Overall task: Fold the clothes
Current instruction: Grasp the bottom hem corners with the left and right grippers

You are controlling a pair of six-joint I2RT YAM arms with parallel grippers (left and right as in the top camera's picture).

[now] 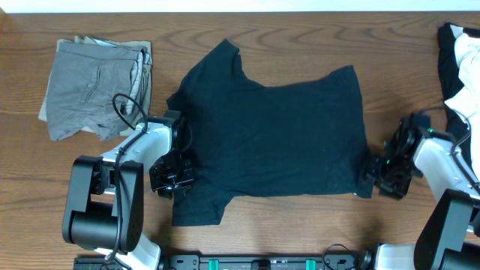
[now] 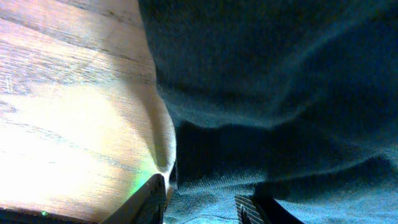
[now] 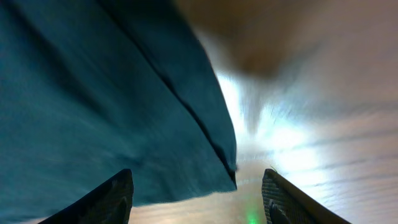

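Observation:
My left gripper grabs the T-shirt's near edge by the sleeve next, opposite the T-shirt's hemmed corner, to fold that side over.
The clothes in hand are a dark navy T-shirt (image 1: 277, 142), which lies spread flat in the middle of the table. At its left edge, near the lower sleeve, my left gripper (image 1: 171, 176) hangs low. In the left wrist view its fingers (image 2: 146, 202) stand apart with loose fabric (image 2: 280, 93) lying between them, unpinched. My right gripper (image 1: 382, 174) is at the shirt's lower right corner. In the right wrist view that gripper (image 3: 199, 205) is open, and the shirt's hemmed corner (image 3: 124, 124) rests on the wood between its fingers.
Folded grey shorts (image 1: 94, 90) lie at the back left. Black-and-white garments (image 1: 461, 67) are piled at the right edge. Bare wooden table (image 1: 315, 37) shows behind the shirt.

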